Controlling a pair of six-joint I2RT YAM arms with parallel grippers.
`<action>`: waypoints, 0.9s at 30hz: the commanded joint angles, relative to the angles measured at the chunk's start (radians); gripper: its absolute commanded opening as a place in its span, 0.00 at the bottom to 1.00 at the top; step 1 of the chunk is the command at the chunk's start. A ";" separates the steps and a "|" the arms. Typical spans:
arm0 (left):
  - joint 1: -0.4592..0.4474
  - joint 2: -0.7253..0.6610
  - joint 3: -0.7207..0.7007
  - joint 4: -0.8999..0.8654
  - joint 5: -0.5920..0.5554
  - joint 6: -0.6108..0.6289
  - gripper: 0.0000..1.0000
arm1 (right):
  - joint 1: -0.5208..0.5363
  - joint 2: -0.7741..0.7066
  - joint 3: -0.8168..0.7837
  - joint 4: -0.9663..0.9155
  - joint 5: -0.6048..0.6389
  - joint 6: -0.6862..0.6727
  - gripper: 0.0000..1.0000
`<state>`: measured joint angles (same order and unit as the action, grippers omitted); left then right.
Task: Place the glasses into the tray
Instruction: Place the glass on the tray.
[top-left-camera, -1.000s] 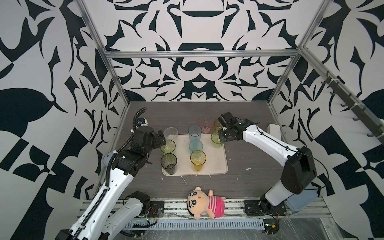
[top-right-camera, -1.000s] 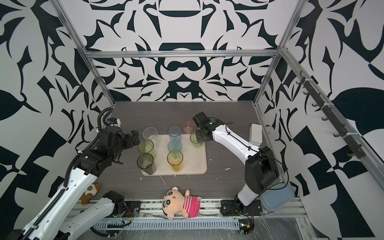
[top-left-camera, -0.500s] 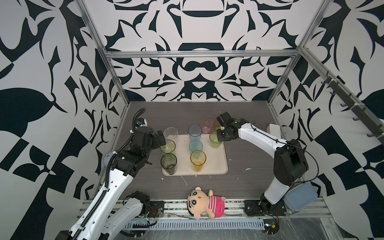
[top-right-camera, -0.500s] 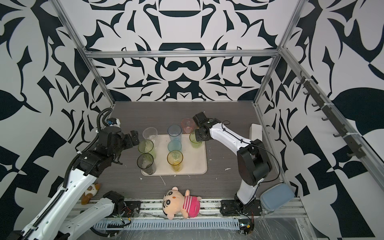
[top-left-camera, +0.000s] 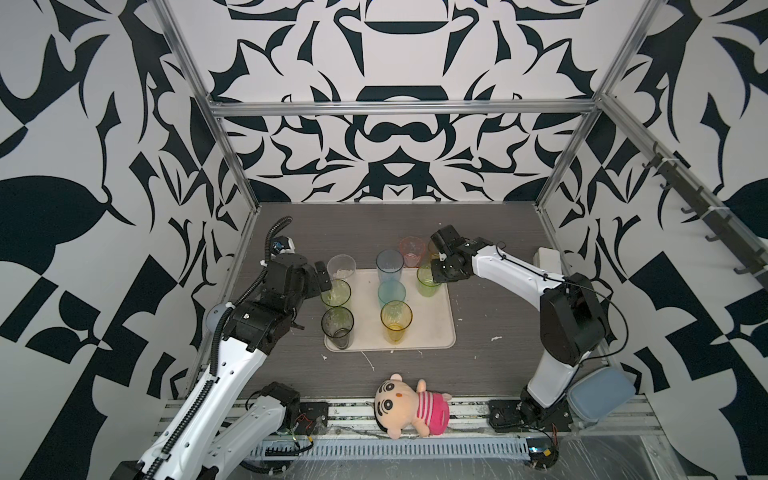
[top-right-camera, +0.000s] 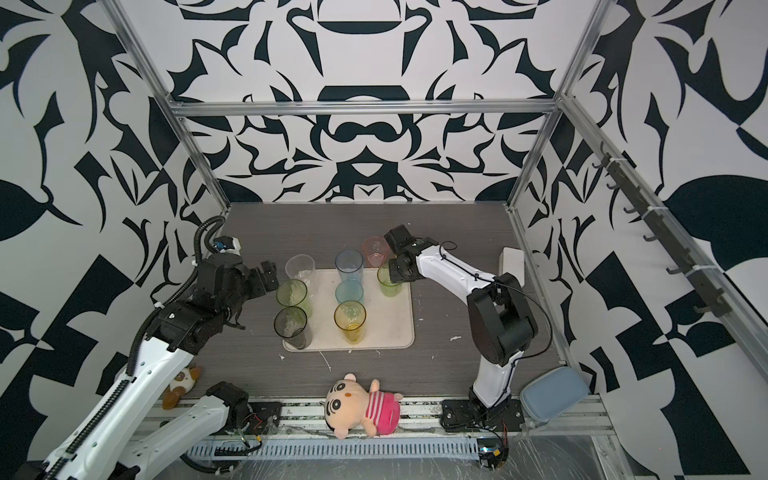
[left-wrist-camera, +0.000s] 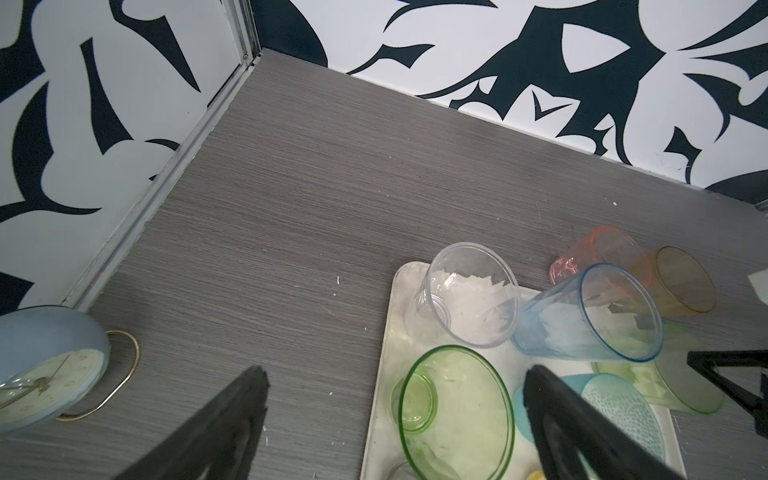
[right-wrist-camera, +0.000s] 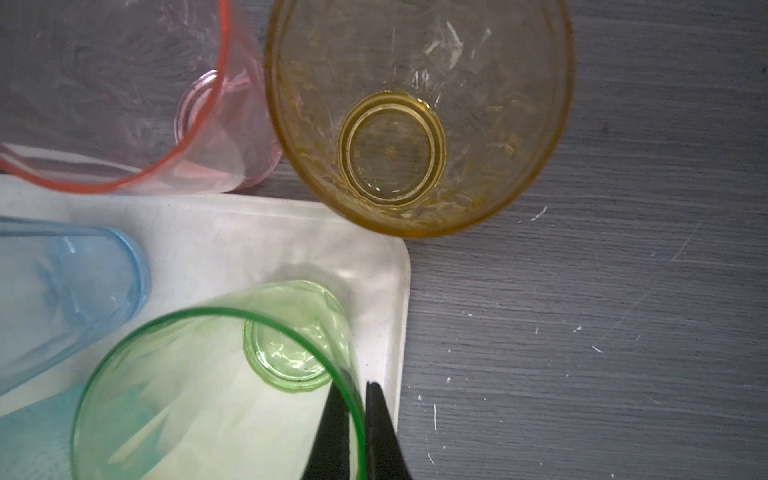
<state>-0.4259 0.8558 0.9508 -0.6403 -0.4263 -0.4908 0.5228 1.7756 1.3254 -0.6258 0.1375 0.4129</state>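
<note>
My right gripper opens now, since the green glass has its base inside the tray's edge on the flat tray, so the glass would stand on the tray's corner.
The beige tray (top-left-camera: 432, 328) (top-right-camera: 390, 328) lies mid-table. On it stand a clear glass (top-left-camera: 341, 268), a blue one (top-left-camera: 390, 266), a teal one (top-left-camera: 391, 291), a yellow one (top-left-camera: 397, 320), a smoke grey one (top-left-camera: 337, 326) and a green one (top-left-camera: 336, 291). My right gripper (right-wrist-camera: 355, 386) (top-left-camera: 436, 278) is shut on the rim of another green glass (right-wrist-camera: 216, 395) (top-left-camera: 427, 280), its base over the tray's back right corner. A pink glass (right-wrist-camera: 124, 95) and an amber glass (right-wrist-camera: 419, 112) stand on the table just behind the tray. My left gripper (left-wrist-camera: 394, 370) (top-left-camera: 322, 276) hangs open at the tray's left edge, holding nothing.
A plush doll (top-left-camera: 409, 409) lies at the front edge. There is a white box (top-left-camera: 548, 259) by the right wall and a blue pouch (top-left-camera: 602, 397) at the front right. An alarm clock (left-wrist-camera: 45, 370) stands near the left wall, and a small plush toy (top-right-camera: 183, 380) lies at the front left.
The right arm's elbow has swung toward the back, and the green glass in its grip has shifted slightly left and forward over the tray corner. The left arm has not moved.
</note>
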 joint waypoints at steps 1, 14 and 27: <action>-0.003 -0.006 -0.015 -0.002 -0.009 -0.014 1.00 | -0.005 0.004 0.013 0.011 -0.003 0.006 0.00; -0.004 -0.004 -0.013 0.000 -0.009 -0.012 1.00 | -0.005 -0.020 0.073 -0.036 -0.016 -0.004 0.21; -0.003 -0.017 -0.011 -0.005 -0.003 -0.011 1.00 | -0.004 -0.074 0.192 -0.103 0.000 -0.038 0.39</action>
<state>-0.4259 0.8555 0.9508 -0.6403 -0.4263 -0.4908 0.5201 1.7638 1.4574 -0.7071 0.1234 0.3958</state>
